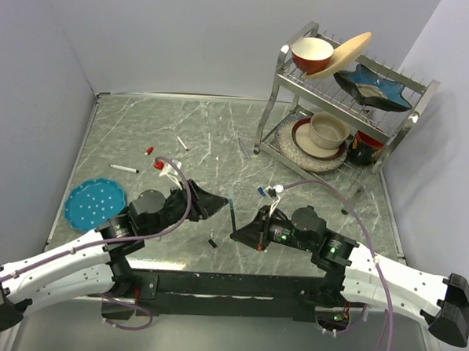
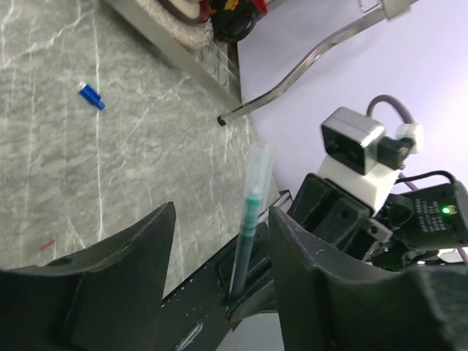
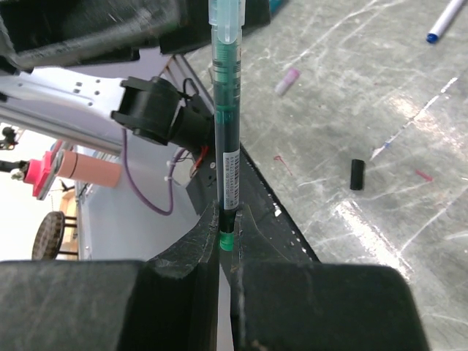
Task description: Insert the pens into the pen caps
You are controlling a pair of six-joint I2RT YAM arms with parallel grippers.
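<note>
The robot's right gripper is to insert the teal pen fully, so the left gripper should next grab its clear-capped far end.
My right gripper is shut on the lower end of the dark teal pen, which stands out from its fingers. A clear cap covers the pen's far end. My left gripper is open, its jaws either side of the teal pen without touching it. Two white pens lie on the table at the left. Loose caps lie about: red, blue and black.
A metal dish rack with bowls and plates stands at the back right, one leg reaching toward the grippers. A blue plate with white dots lies at the left edge. Grey walls close in the table's left, back and right sides.
</note>
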